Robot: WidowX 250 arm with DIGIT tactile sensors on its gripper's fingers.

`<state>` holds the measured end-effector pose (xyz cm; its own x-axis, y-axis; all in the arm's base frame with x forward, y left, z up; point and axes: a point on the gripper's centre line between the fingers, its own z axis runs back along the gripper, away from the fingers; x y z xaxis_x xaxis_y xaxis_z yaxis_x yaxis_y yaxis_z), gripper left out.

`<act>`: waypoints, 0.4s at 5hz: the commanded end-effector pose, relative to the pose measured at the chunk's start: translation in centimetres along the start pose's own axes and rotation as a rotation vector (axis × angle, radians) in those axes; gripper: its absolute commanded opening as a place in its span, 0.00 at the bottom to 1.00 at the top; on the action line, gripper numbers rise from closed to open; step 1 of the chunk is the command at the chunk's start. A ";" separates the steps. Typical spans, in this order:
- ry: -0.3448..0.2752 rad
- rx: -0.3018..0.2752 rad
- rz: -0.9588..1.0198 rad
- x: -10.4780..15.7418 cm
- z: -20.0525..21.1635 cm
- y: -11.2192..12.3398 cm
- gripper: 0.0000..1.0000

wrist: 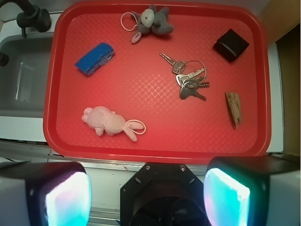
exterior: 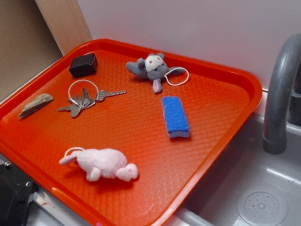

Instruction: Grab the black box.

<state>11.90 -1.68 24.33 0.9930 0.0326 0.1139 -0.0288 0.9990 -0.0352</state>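
Note:
My gripper grabs the black box (exterior: 83, 65) by its opposite sides next, to lift it off the red tray.
The black box (exterior: 83, 65) is a small matte black block lying in the far left corner of the red tray (exterior: 147, 216). In the wrist view it sits at the upper right (wrist: 231, 44). My gripper (wrist: 148, 197) is open and empty, with its two pads wide apart at the bottom of the wrist view. It hovers high above the counter, outside the tray's near edge (wrist: 155, 156), far from the box. The gripper does not show in the exterior view, where only the black robot base (exterior: 4, 206) appears at lower left.
On the tray lie a key ring with keys (exterior: 86, 98), a grey plush mouse (exterior: 151, 68), a blue sponge (exterior: 175, 116), a pink plush bunny (exterior: 103, 164) and a piece of wood (exterior: 35, 104). A grey sink (exterior: 260, 198) with a faucet (exterior: 283, 88) is beside the tray.

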 end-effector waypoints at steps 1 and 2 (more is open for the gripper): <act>0.000 0.000 0.000 0.0 0.0 0.0 1.00; -0.074 0.044 -0.033 2.4 -0.1 0.3 1.00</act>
<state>14.12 -1.02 23.56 0.9879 0.0078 0.1547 -0.0109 0.9998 0.0191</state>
